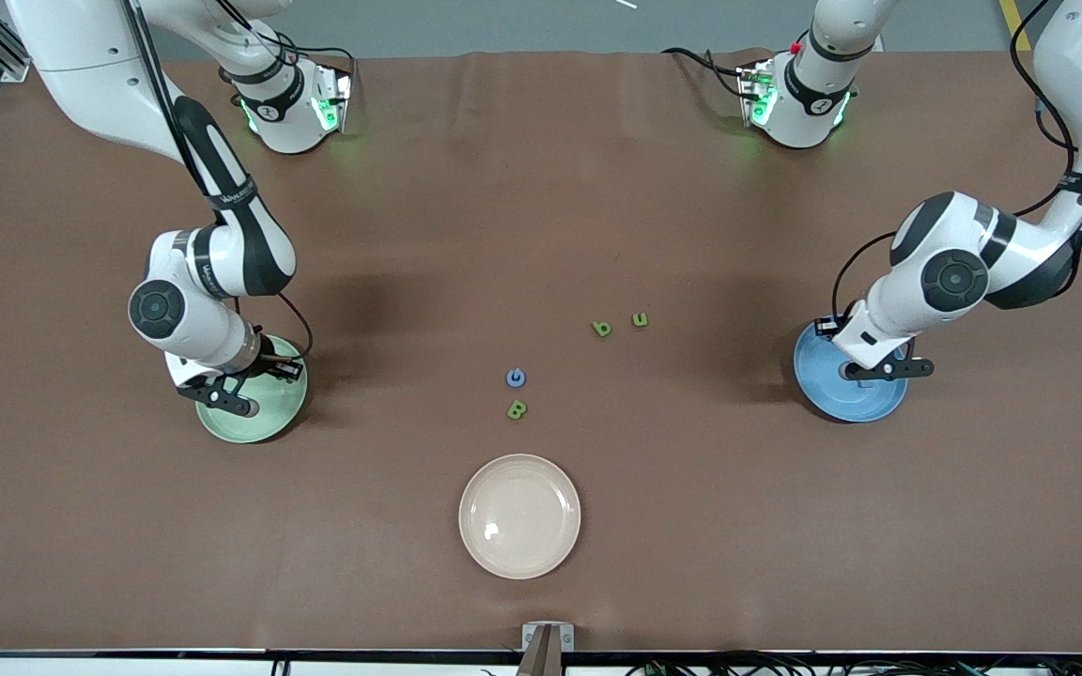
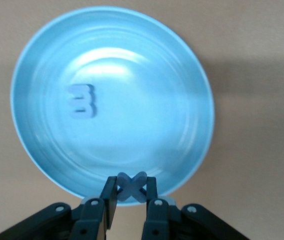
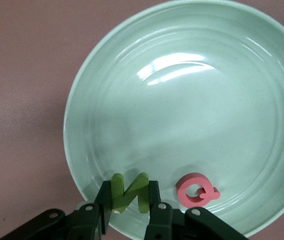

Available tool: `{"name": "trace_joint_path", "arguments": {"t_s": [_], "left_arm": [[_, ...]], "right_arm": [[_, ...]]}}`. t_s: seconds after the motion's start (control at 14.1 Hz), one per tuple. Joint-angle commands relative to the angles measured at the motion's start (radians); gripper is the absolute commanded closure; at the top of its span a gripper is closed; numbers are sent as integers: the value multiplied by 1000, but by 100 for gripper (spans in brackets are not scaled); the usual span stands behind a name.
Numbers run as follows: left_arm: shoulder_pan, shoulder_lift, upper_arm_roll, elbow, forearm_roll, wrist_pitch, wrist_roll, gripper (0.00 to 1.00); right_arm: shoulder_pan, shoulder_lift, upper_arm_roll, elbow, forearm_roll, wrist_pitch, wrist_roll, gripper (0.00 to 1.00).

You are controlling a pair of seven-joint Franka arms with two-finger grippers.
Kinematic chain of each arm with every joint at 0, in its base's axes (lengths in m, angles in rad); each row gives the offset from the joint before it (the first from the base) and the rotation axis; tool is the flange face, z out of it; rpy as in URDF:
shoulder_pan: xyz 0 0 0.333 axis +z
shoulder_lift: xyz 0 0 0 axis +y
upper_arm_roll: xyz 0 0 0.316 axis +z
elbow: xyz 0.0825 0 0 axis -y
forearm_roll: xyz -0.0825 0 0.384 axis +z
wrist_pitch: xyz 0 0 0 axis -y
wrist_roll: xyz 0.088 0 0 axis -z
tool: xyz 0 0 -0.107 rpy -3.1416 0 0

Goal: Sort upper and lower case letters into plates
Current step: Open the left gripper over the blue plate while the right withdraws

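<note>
The blue X-shaped letter (image 2: 131,187) is still above the blue plate's rim, so my left gripper should keep hold of the letter for now. It needs to lower about 5 cm and move about 4 cm toward the plate's middle first, then let go.
My left gripper (image 1: 867,370) hangs over the blue plate (image 1: 823,390) at the left arm's end of the table. In the left wrist view the left gripper (image 2: 131,182) is shut on a blue X-shaped letter (image 2: 131,189) above the plate's rim (image 2: 192,150). One blue letter (image 2: 81,101) lies in that plate. My right gripper (image 1: 229,398) hangs over the pale green plate (image 1: 264,427) at the right arm's end. In the right wrist view the right gripper (image 3: 130,186) is shut on a green N (image 3: 143,194). A pink Q (image 3: 197,190) lies in the green plate (image 3: 192,100).
Loose letters lie mid-table: a green b (image 1: 602,329), a green u (image 1: 640,320), a small blue letter (image 1: 516,377) and a green B (image 1: 517,409). A cream-white plate (image 1: 519,515) sits nearer the front camera, holding nothing.
</note>
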Motion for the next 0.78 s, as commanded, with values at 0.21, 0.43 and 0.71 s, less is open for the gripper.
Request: {"name": "trace_joint_path", "arguments": {"t_s": [0.21, 0.43, 0.71], "left_arm": [[21, 76, 40, -1, 135, 46, 14, 86], [19, 99, 72, 0, 172, 72, 16, 86], [19, 116, 77, 0, 192, 75, 16, 85]], "right_arm": [[-18, 23, 4, -8, 12, 35, -1, 31], [-23, 9, 4, 29, 12, -12, -5, 0], [9, -3, 11, 277, 12, -409, 118, 0]]}}
